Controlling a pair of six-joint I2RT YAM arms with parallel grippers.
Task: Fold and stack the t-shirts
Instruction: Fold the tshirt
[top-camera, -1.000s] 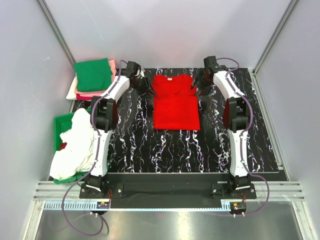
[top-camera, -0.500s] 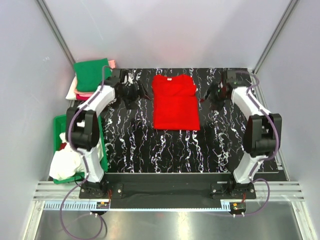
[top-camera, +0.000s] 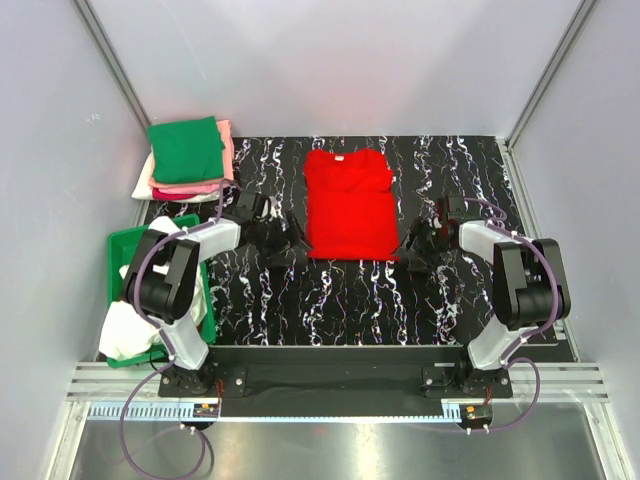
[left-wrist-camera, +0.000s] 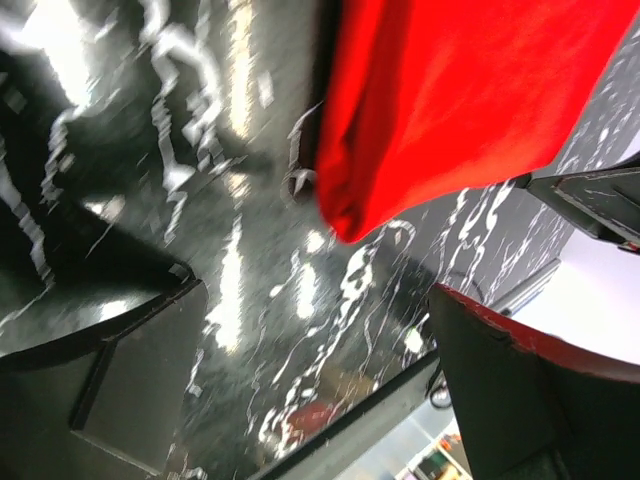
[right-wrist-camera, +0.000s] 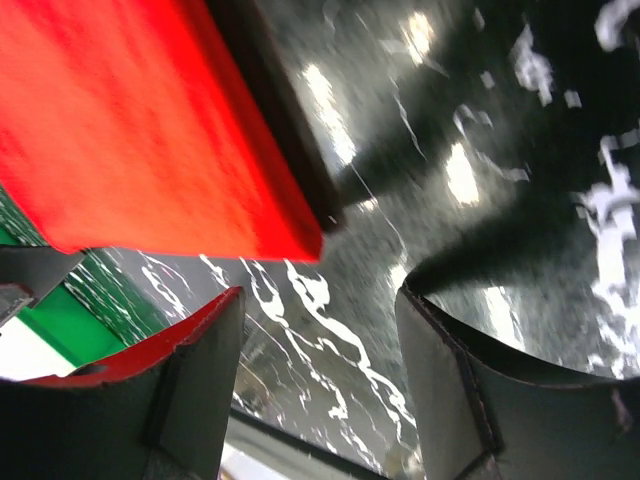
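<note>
My left gripper grabs the red t-shirt by its near corner, opposite the collar, next, to fold the hem over to the collar.
The red t-shirt (top-camera: 348, 205) lies flat on the black marbled table (top-camera: 330, 295), sleeves folded in, a long rectangle with its collar at the far end. My left gripper (top-camera: 287, 240) is open and empty, low over the table just left of the shirt's near left corner (left-wrist-camera: 345, 215). My right gripper (top-camera: 412, 248) is open and empty just right of the shirt's near right corner (right-wrist-camera: 290, 235). A folded stack with a green t-shirt (top-camera: 186, 148) on top of pink (top-camera: 190, 187) and white ones sits at the far left.
A green plastic bin (top-camera: 125, 248) at the left edge holds a heap of white cloth (top-camera: 135, 325). Grey walls enclose the table on three sides. The table's near edge shows in both wrist views.
Both grippers have moved from the shirt's far end, near the collar, down along its sides to its near corners. The shirt has not moved.
</note>
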